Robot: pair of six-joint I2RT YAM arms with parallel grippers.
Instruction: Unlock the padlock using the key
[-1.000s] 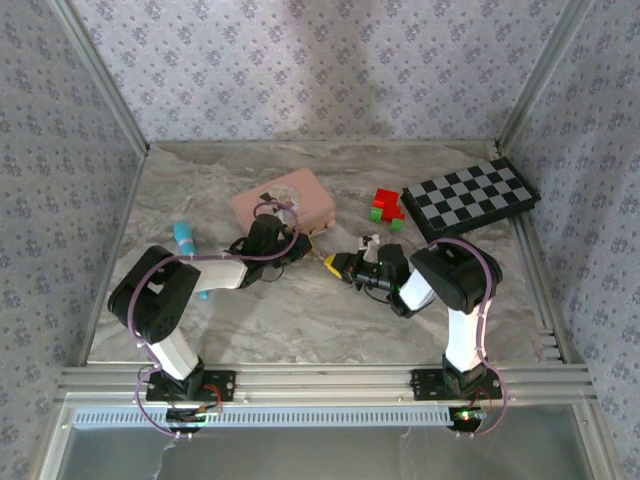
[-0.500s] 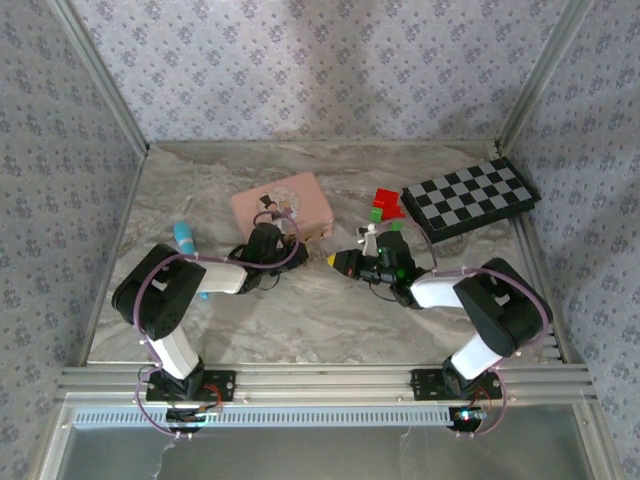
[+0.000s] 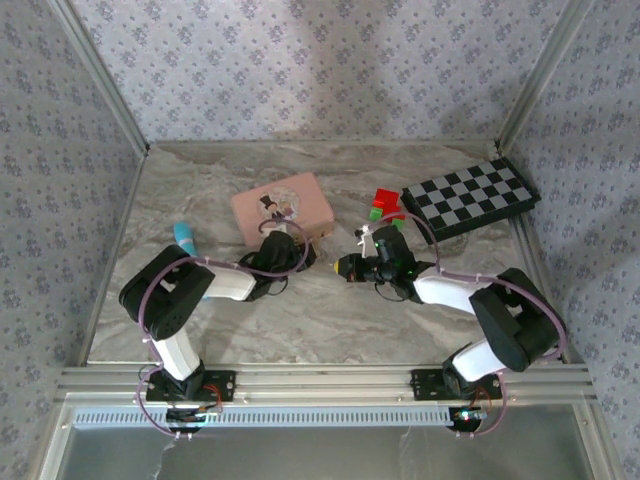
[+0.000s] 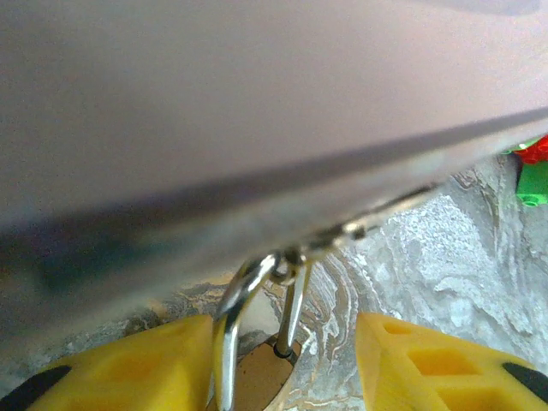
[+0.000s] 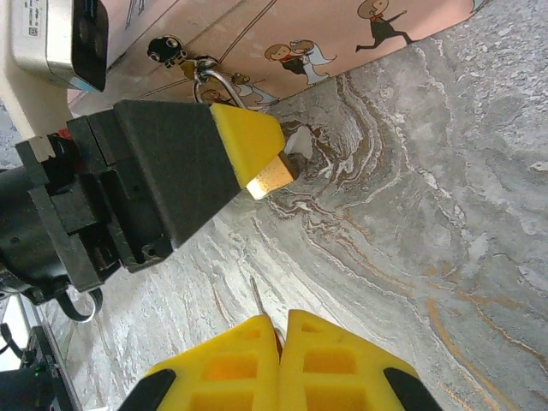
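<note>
My left gripper grabs the padlock's brass body [image 4: 260, 378] across its sides next. This leaves the padlock's end and shackle [image 4: 229, 334] free for the key's unlocking.
The brass padlock [image 5: 272, 177] hangs by its silver shackle [image 5: 219, 81] from the clasp of the pink illustrated box [image 5: 342, 34]. My left gripper [image 4: 282, 364] is open around it. The shackle [image 4: 229, 334] and brass body [image 4: 257, 381] lie against the left yellow finger [image 4: 128, 368], with a gap to the right finger [image 4: 437, 360]. My right gripper [image 5: 281, 330] is shut on the key [image 5: 258, 300], whose thin blade sticks out toward the padlock with bare table between them. In the top view the left gripper [image 3: 298, 255] and right gripper [image 3: 344, 267] face each other just in front of the box [image 3: 282, 205].
A folded chessboard [image 3: 470, 197] lies at the back right. Red and green blocks [image 3: 385, 206] sit beside it, close behind my right arm. A blue cylinder [image 3: 186, 237] lies at the left. Patterned walls close off the back and both sides.
My left gripper has opened and shifted a little right along the box's front. The right arm has risen a little, and its gripper has drawn slightly back to the right, still shut.
</note>
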